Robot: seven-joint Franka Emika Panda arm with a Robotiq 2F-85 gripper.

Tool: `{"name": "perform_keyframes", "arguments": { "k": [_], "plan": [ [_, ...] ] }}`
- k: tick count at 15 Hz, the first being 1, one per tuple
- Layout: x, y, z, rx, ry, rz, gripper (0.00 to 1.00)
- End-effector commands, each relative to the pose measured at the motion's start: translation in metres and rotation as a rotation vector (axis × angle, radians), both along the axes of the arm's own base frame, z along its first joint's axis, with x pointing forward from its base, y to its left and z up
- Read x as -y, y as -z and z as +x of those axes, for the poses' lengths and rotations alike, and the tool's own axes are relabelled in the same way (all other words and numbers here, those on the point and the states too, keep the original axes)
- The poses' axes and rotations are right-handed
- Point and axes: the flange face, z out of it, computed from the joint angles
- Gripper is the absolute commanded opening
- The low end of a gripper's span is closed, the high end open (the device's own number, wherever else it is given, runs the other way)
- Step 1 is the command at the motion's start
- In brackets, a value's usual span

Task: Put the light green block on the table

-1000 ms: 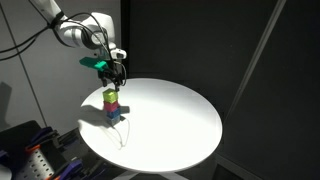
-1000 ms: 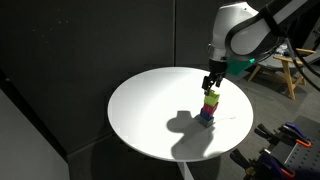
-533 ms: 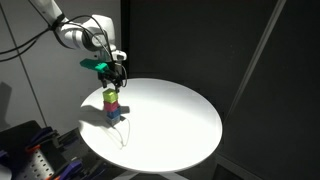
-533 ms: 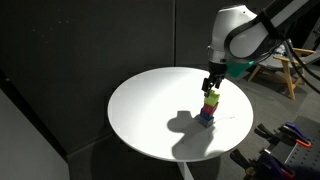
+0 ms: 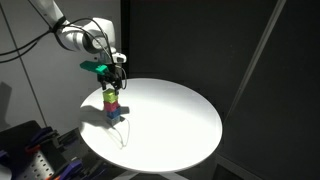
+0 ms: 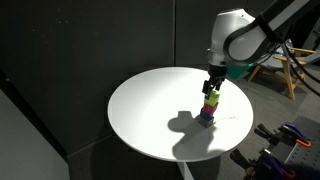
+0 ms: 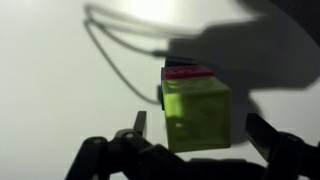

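The light green block is between my open fingers, and both its sides are free. My gripper should close on it, as closing now would hold it.
The light green block tops a small stack, above a magenta cube and a dark blue cube, on the round white table. My gripper hangs just above the stack. In the wrist view the green block sits between my two open fingers, with a gap on each side. A strip of magenta shows past it.
The thin shadow of my gripper's cable lies on the table beside the stack. The stack stands near the table's edge. Dark curtains surround the table, and equipment with cables stands off the table.
My gripper has shifted slightly, settling a little closer over the stack. The blocks have not moved.
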Motion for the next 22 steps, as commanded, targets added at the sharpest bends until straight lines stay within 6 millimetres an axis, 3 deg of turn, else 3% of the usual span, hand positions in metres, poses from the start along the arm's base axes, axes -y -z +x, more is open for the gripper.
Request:
{"name": "perform_keyframes", "arguments": {
  "k": [1,3,5,10,16,22],
  "plan": [
    [0.004,0.003,0.001,0.007,-0.015,-0.001,1.00],
    [0.004,0.005,0.001,0.005,-0.016,-0.004,1.00],
    [0.004,0.006,0.001,0.004,-0.014,-0.005,0.73],
    [0.004,0.004,0.002,0.002,-0.010,-0.007,0.33],
    [0.003,-0.008,0.002,0.003,-0.018,-0.007,0.27],
    [0.002,-0.036,0.001,0.004,-0.040,0.002,0.27]
  ]
}}
